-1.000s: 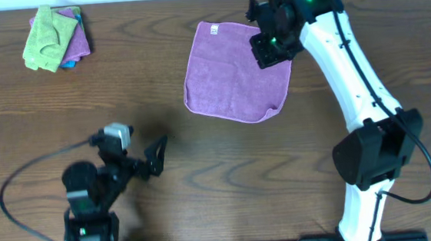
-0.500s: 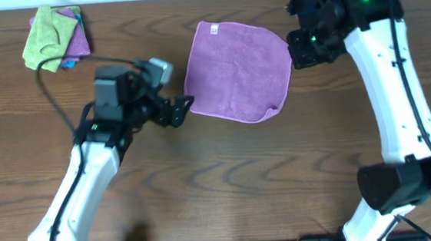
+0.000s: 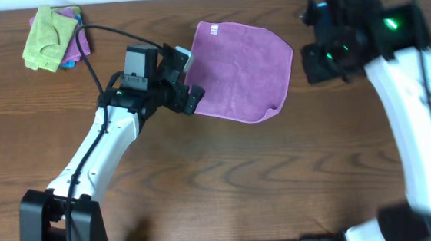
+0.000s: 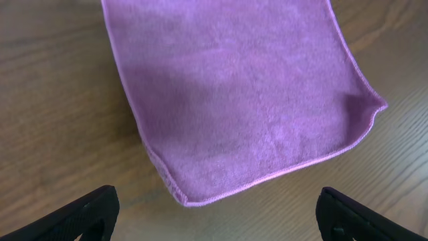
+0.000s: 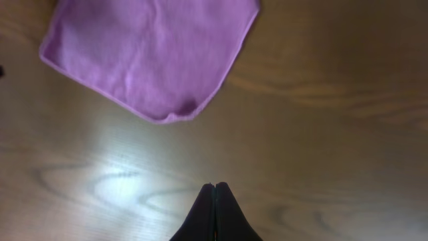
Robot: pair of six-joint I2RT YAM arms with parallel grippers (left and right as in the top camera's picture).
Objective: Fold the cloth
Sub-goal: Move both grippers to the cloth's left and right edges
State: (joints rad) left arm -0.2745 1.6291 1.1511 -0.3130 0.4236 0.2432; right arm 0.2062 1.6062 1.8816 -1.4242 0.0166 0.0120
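My left gripper needs to grab the purple cloth's near corner next, to fold toward the tag. The cloth's other near corner is for my right gripper to take.
The purple cloth lies flat on the wooden table, its small white tag at the far edge. My left gripper is open at the cloth's near left corner; in the left wrist view the cloth lies ahead and its corner sits between my wide-open fingers. My right gripper is shut and empty, raised to the right of the cloth. In the right wrist view the closed fingertips hang above bare wood, with the cloth at upper left.
A stack of small cloths, lime-green on top with pinkish-purple and blue under it, sits at the far left corner. The table's far edge runs just behind the cloth.
My left arm swung up from the near left to the cloth's near left corner. My right gripper moved off the cloth's right corner, out to the right and upward.
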